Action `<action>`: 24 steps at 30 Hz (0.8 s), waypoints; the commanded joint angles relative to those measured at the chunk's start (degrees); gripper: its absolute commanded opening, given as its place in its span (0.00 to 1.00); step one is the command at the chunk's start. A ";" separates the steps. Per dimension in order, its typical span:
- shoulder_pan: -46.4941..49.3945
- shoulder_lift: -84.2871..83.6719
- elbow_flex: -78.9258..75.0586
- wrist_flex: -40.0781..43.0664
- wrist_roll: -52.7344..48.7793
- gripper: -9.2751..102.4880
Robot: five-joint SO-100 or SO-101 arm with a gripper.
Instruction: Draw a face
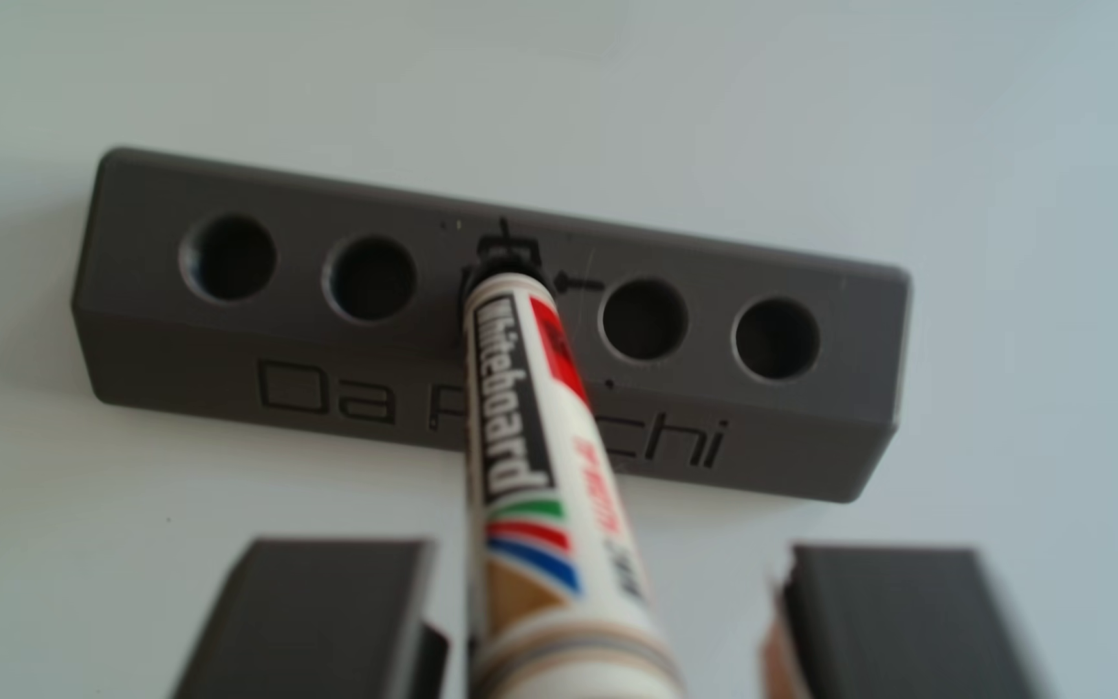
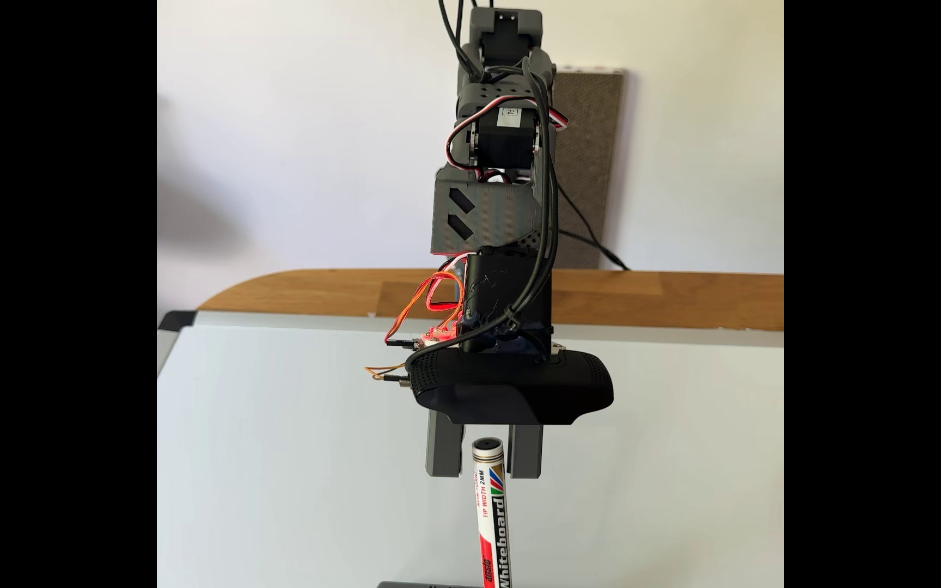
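Next, my gripper picks up the whiteboard marker by its banded upper end, leaving the marker's tip free to draw a face.
A white whiteboard marker [image 1: 523,417] with red and black print stands tilted in the middle hole of a grey block [image 1: 139,322] engraved "Da Pinchi". My gripper [image 1: 610,558] is open around the marker's upper end. The left finger [image 1: 314,618] is close beside the barrel and the right finger [image 1: 899,618] stands well apart from it. The fixed view has the gripper [image 2: 485,474] hanging over the whiteboard [image 2: 287,452], its fingers flanking the top of the marker [image 2: 493,520]. The face is out of view.
The block has two empty holes on each side of the marker, and its top edge [image 2: 428,584] peeks in at the bottom of the fixed view. A black webcam [image 2: 513,387] rides above the fingers. A wooden table edge [image 2: 655,299] runs behind the board.
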State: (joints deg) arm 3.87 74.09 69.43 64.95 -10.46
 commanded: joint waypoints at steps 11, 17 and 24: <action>0.44 1.41 -3.78 -0.44 -3.08 0.96; 0.44 1.23 -5.98 0.09 -3.96 0.96; 0.35 0.09 -6.77 3.16 -4.04 0.96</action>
State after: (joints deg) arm 3.87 73.48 67.41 67.32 -14.15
